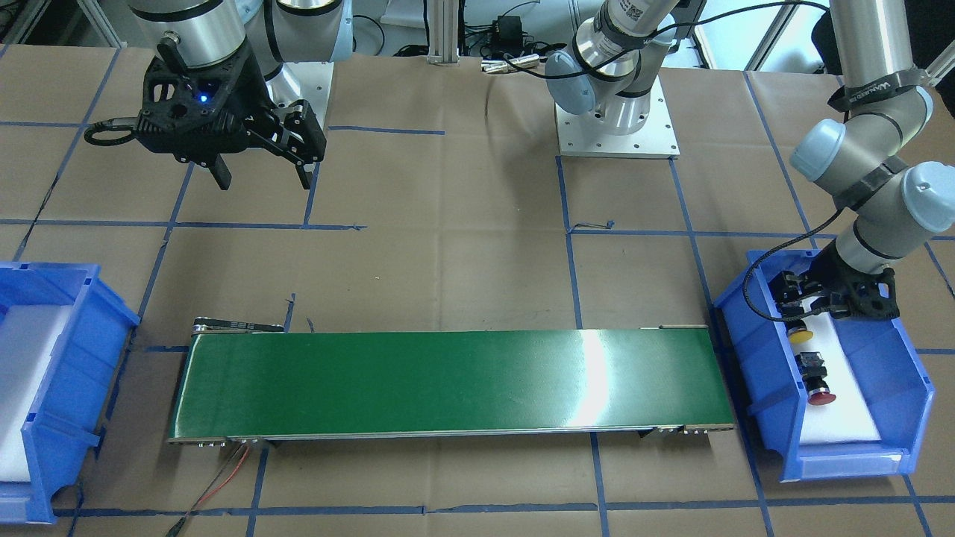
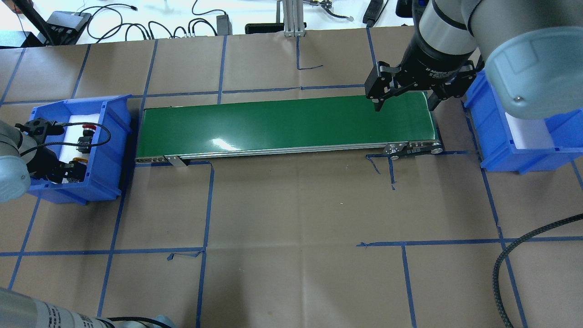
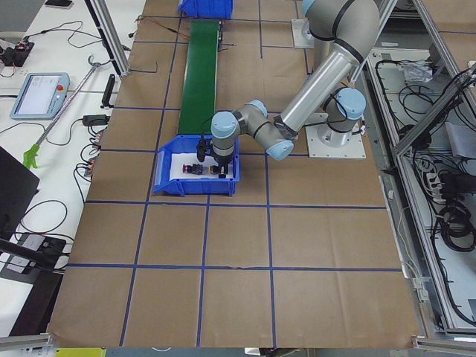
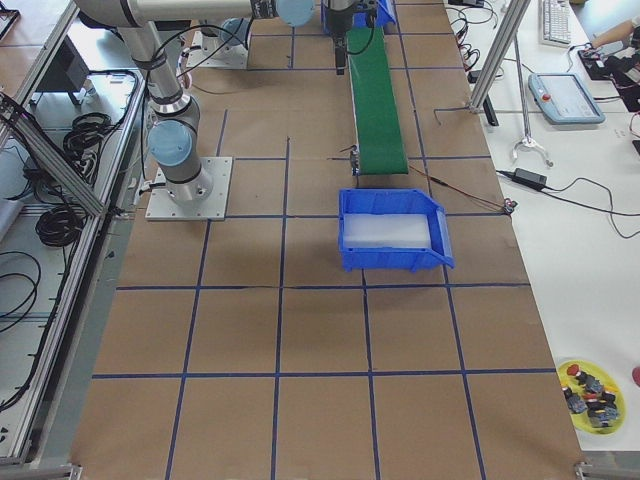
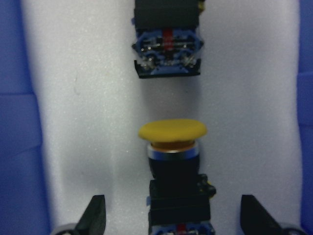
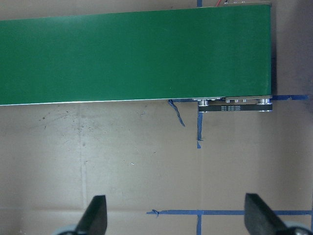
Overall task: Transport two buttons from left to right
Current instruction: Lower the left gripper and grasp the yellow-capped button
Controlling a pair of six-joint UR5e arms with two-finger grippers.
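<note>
The yellow button (image 5: pixel 172 129) has to be carried onward, so my left gripper needs to grab the button by its black body (image 5: pixel 177 200) next.
The yellow-capped button (image 5: pixel 172 131) lies on white foam in the blue bin (image 1: pixel 768 373) on my left. The red-capped button (image 1: pixel 821 395) lies just beyond it, and in the left wrist view only its boxy body (image 5: pixel 166 44) shows. My left gripper (image 5: pixel 173 215) is low in this bin and open. Its fingers (image 5: pixel 95 218) stand on either side of the yellow button's black body without touching it. In the overhead view the yellow button (image 2: pixel 79 160) sits at the left gripper (image 2: pixel 68 173). My right gripper (image 2: pixel 403 104) is open and empty, hanging above the table beside the right end of the green conveyor belt (image 2: pixel 282 123).
A second blue bin (image 2: pixel 501 136) with white foam stands past the belt's right end. The belt (image 1: pixel 448 380) spans between the two bins. A cable loops over the left bin's edge (image 2: pixel 102 136). A yellow dish with spare buttons (image 4: pixel 590 390) sits on a side table.
</note>
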